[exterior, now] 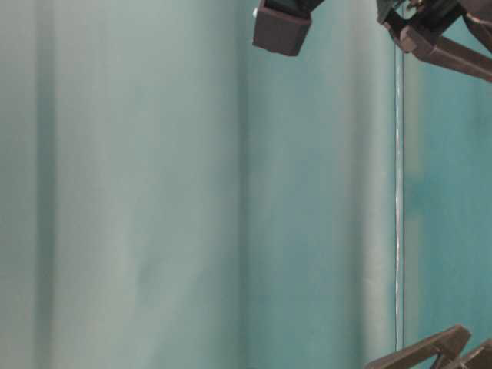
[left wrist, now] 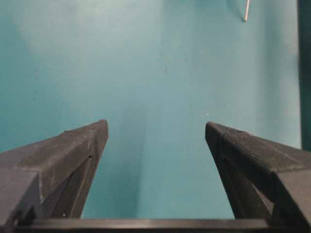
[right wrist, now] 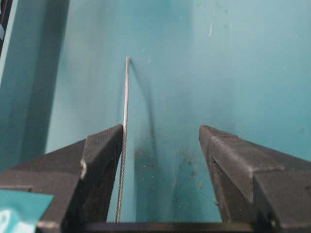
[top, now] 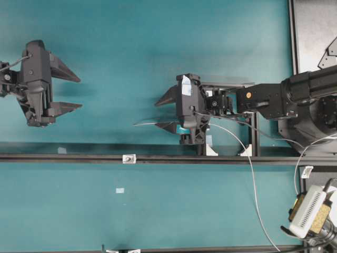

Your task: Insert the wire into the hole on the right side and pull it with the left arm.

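My right gripper pinches the wire by the stretch just behind its free tip (right wrist: 124,127) next, to thread it into the hole.
The wire (top: 251,174) is a thin pale strand that curves up from the bottom right, passes through my right gripper (top: 157,114), and ends in a free tip (top: 135,125) left of it. In the right wrist view the wire (right wrist: 125,121) lies along the inner face of the left finger (right wrist: 99,145), and the right gripper (right wrist: 160,128) stands open, not clamped on it. The hole's small white-silver block (top: 129,158) sits on the black rail, below and left of the wire tip. The left arm's gripper (top: 79,93) is open and empty at the far left. From the left gripper (left wrist: 155,128) the wire tip (left wrist: 247,12) shows far ahead.
A black rail (top: 63,157) crosses the table from side to side. A boxy device with a white ribbed cover and gold sides (top: 309,212) lies at the bottom right. A black frame (top: 255,138) stands by the right arm. A small pale patch (top: 120,190) lies on the teal surface.
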Robot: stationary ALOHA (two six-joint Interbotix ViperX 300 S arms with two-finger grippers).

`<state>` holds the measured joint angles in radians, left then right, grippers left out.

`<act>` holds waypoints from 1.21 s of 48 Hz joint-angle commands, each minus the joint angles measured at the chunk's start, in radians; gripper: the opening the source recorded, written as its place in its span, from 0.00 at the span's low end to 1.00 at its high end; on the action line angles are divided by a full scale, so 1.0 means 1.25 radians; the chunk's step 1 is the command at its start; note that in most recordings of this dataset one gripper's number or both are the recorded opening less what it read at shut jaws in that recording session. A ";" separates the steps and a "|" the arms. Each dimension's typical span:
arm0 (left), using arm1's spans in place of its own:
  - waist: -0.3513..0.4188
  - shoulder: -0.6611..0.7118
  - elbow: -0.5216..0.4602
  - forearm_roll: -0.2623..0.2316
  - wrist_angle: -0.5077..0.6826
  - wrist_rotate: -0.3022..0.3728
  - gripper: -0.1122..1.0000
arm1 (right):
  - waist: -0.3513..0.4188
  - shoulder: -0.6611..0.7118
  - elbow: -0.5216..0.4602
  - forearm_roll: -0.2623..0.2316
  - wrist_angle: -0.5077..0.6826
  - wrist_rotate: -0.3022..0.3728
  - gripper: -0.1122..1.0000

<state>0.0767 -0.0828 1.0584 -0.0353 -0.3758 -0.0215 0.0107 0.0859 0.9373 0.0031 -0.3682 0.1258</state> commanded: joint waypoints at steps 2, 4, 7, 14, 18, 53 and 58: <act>0.002 -0.006 -0.015 -0.001 -0.007 0.001 0.68 | 0.001 -0.007 -0.013 -0.001 -0.011 0.007 0.73; 0.004 -0.007 -0.015 -0.001 -0.007 0.001 0.68 | 0.001 -0.007 -0.013 -0.001 -0.011 0.009 0.73; 0.002 -0.006 -0.015 -0.001 -0.006 0.001 0.68 | 0.001 -0.007 -0.013 -0.001 -0.011 0.009 0.73; 0.004 -0.006 -0.015 -0.001 -0.007 0.001 0.68 | 0.001 -0.007 -0.012 -0.001 -0.011 0.010 0.68; 0.004 -0.006 -0.015 -0.001 -0.007 0.001 0.67 | 0.001 -0.007 -0.012 0.000 -0.011 0.010 0.62; 0.004 -0.006 -0.015 -0.001 -0.006 0.001 0.67 | 0.001 -0.007 -0.013 -0.001 -0.011 0.010 0.12; 0.004 -0.006 -0.015 -0.001 -0.007 0.001 0.67 | 0.001 -0.007 -0.015 -0.001 -0.011 0.010 0.12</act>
<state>0.0767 -0.0813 1.0569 -0.0353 -0.3758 -0.0215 0.0153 0.0859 0.9373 0.0015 -0.3728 0.1365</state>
